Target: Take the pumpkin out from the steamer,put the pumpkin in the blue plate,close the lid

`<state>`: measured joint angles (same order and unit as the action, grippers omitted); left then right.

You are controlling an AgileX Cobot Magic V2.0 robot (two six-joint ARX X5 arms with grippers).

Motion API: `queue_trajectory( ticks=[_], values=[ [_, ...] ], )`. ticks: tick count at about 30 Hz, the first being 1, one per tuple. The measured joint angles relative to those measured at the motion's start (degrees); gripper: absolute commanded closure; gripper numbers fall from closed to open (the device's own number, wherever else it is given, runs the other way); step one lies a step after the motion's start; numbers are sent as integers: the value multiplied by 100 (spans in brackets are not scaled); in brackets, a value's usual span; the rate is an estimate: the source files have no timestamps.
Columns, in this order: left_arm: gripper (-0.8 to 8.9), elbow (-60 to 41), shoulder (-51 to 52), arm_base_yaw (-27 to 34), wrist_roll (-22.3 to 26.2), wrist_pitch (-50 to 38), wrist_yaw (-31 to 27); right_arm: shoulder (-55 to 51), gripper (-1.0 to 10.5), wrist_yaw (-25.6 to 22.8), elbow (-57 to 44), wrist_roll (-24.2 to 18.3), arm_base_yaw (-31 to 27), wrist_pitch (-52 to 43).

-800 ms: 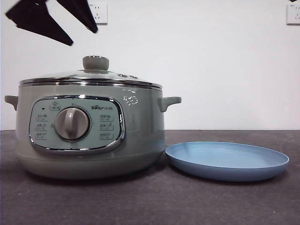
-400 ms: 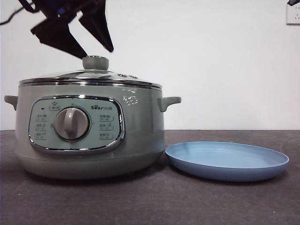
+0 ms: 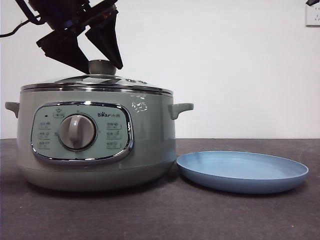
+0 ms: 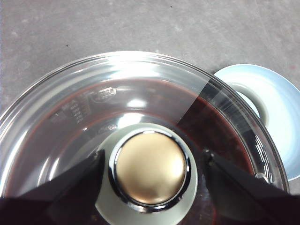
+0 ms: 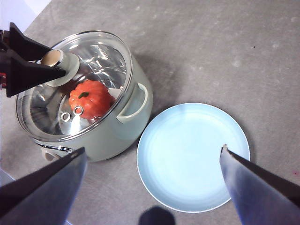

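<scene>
My left gripper grabs the glass lid by its narrow raised knob (image 3: pixel 102 67) next, since the lid spreads wider than my gripper's open fingers.
The steamer (image 3: pixel 95 130) stands at the left with the lid (image 3: pixel 95 82) on it. My left gripper (image 3: pixel 102 68) is open and low over the lid, one jaw on each side of the pale green knob (image 3: pixel 102 65), a small gap showing at each side in the left wrist view (image 4: pixel 153 154). The pumpkin (image 5: pixel 91 98) sits inside the steamer (image 5: pixel 126 131), seen through the glass lid (image 5: pixel 93 56). The blue plate (image 3: pixel 242 170) lies empty to the right of the steamer. My right gripper (image 5: pixel 152 149) is open, high above the plate (image 5: pixel 193 157).
The steamer's side handle (image 3: pixel 180 109) points toward the plate, which nearly touches the pot's base. Dark grey table (image 3: pixel 160 215) in front. A white wall with sockets (image 3: pixel 312 15) stands behind. The waiting arm shows as a black tip (image 3: pixel 313 2) at the top right.
My left gripper has come down and to the right from the top left corner, and its jaws now straddle the lid's knob. Steamer, lid and plate have not moved.
</scene>
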<state>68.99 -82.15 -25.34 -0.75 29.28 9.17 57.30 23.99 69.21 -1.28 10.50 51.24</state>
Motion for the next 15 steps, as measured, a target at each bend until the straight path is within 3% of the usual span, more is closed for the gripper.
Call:
queue_trajectory(
  ticks=[3,15],
  values=[
    [839,0,0,-4,98,24,-11,0,474,0,0,0,0,-7],
    [821,92,17,-7,273,179,-90,2,474,-2,0,9,0,-44]
  ],
)
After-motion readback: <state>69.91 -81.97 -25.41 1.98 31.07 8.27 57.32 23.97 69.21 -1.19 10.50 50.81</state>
